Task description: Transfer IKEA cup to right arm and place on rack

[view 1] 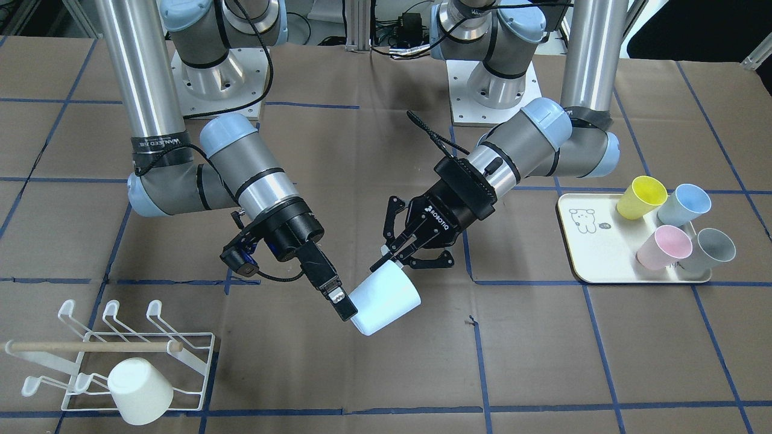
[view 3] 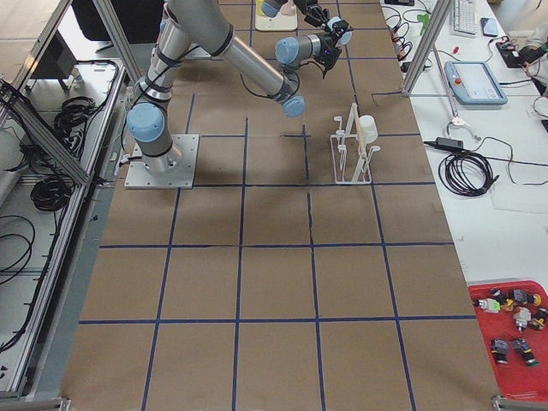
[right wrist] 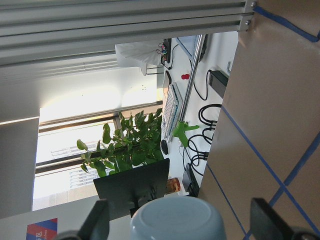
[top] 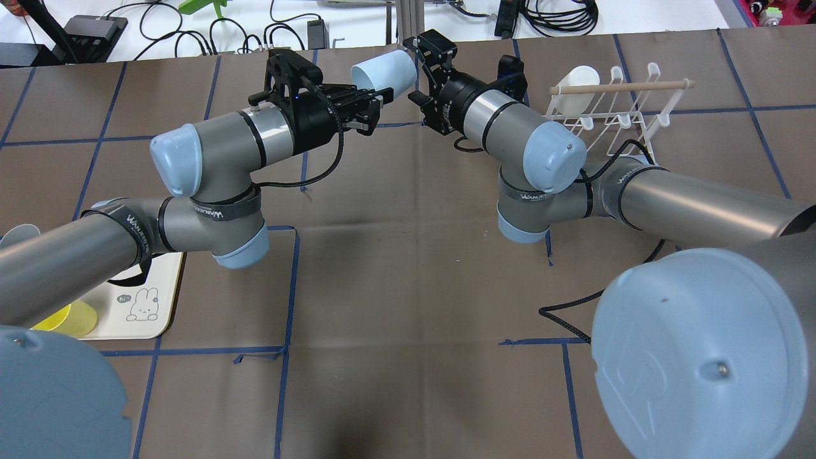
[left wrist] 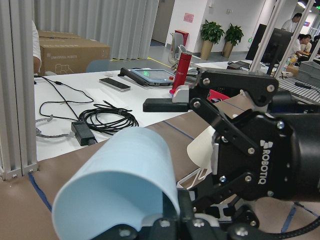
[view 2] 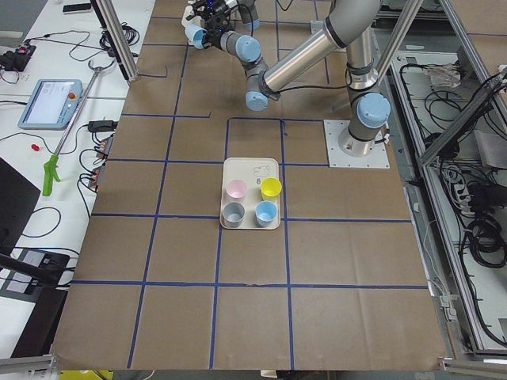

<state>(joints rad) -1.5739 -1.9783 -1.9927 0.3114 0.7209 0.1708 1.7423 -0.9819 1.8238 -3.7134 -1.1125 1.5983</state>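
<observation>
I will grab the pale-blue cup by its base (right wrist: 179, 220) with my right gripper next. Then my right gripper can put the cup on the rack.
A pale-blue IKEA cup (view 1: 386, 301) hangs in the air over the middle of the table, lying on its side. My left gripper (view 1: 389, 262) is shut on the cup's rim wall; it also shows in the overhead view (top: 381, 97). My right gripper (view 1: 356, 316) is open, with its fingers (right wrist: 265, 220) on either side of the cup's base (right wrist: 177, 217) and a gap on each side. The white wire rack (view 1: 181, 361) with its wooden dowel stands on the robot's right side of the table.
A cream-white cup (view 1: 140, 390) sits upside down on the rack's prongs. A cream tray (view 1: 594, 253) on the robot's left side holds yellow (view 1: 641, 197), blue (view 1: 684, 205), pink (view 1: 663, 247) and grey (view 1: 715, 248) cups.
</observation>
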